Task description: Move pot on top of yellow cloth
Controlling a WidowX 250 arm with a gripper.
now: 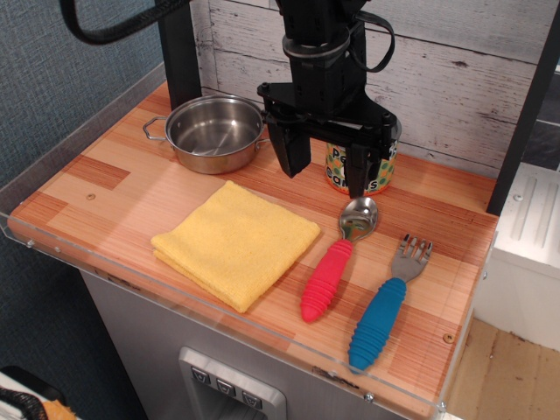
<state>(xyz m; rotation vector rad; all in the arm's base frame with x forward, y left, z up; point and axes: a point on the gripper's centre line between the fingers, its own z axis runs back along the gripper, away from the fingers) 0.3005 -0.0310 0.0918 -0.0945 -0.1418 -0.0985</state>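
I will set the steel pot on top of the yellow cloth [236, 241], so next my gripper will pick the pot up by its rim [261, 124].
The shiny steel pot [213, 131] sits empty on the wooden table at the back left, with thin wire loop handles on its sides. The folded yellow cloth [236, 241] lies flat in front of it, nearer the table's front edge, with nothing on it. My black gripper [325, 179] hangs open and empty above the table, to the right of the pot and behind the cloth's far right corner. Its two fingers point down, wide apart.
A printed tin can [378, 171] stands right behind the gripper, partly hidden by it. A spoon with a red handle [332, 267] and a fork with a blue handle [385, 306] lie at the right. A clear rim [52, 249] edges the table.
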